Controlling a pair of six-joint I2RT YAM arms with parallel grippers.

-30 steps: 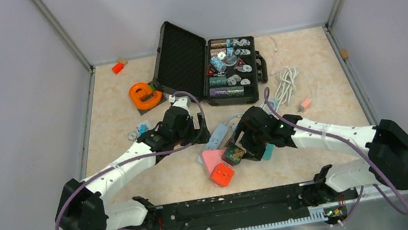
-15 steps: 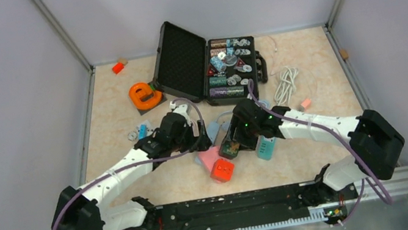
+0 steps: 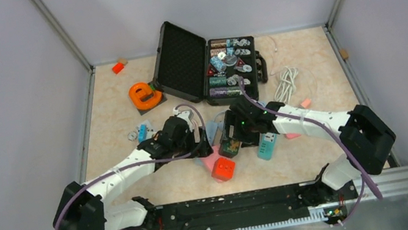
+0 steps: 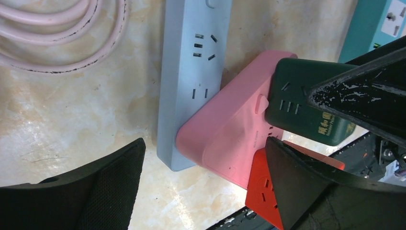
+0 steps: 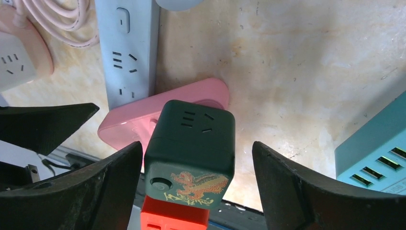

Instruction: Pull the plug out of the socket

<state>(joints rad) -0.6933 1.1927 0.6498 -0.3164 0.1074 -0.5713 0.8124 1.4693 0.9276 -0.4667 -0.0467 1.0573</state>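
Observation:
The green cube is between the fingers of the robot's right gripper, with one finger well over the cube's side. The right gripper needs to close. Closing now would hold the cube.
A dark green cube plug (image 5: pixel 191 143) with a gold dragon print sits on the end of a pink socket strip (image 5: pixel 129 124); it also shows in the top view (image 3: pixel 231 146). My right gripper (image 5: pixel 196 153) is open, a finger on either side of the cube with gaps showing. My left gripper (image 4: pixel 206 182) is open and straddles the near ends of the pink strip (image 4: pixel 230 139) and a grey-blue power strip (image 4: pixel 189 72). In the top view the left gripper (image 3: pixel 200 144) and right gripper (image 3: pixel 232 137) face each other over the pink strip (image 3: pixel 211 161).
A red cube socket (image 3: pixel 222 169) lies just in front of the pink strip and a teal socket block (image 3: pixel 266 146) to its right. An open black case (image 3: pixel 206 65), an orange tape holder (image 3: pixel 144 95) and a coiled white cable (image 3: pixel 286 83) lie farther back.
My right gripper has swung left and back, coming round the green cube and uncovering the teal block. My left gripper has edged down and to the front, toward the pink strip.

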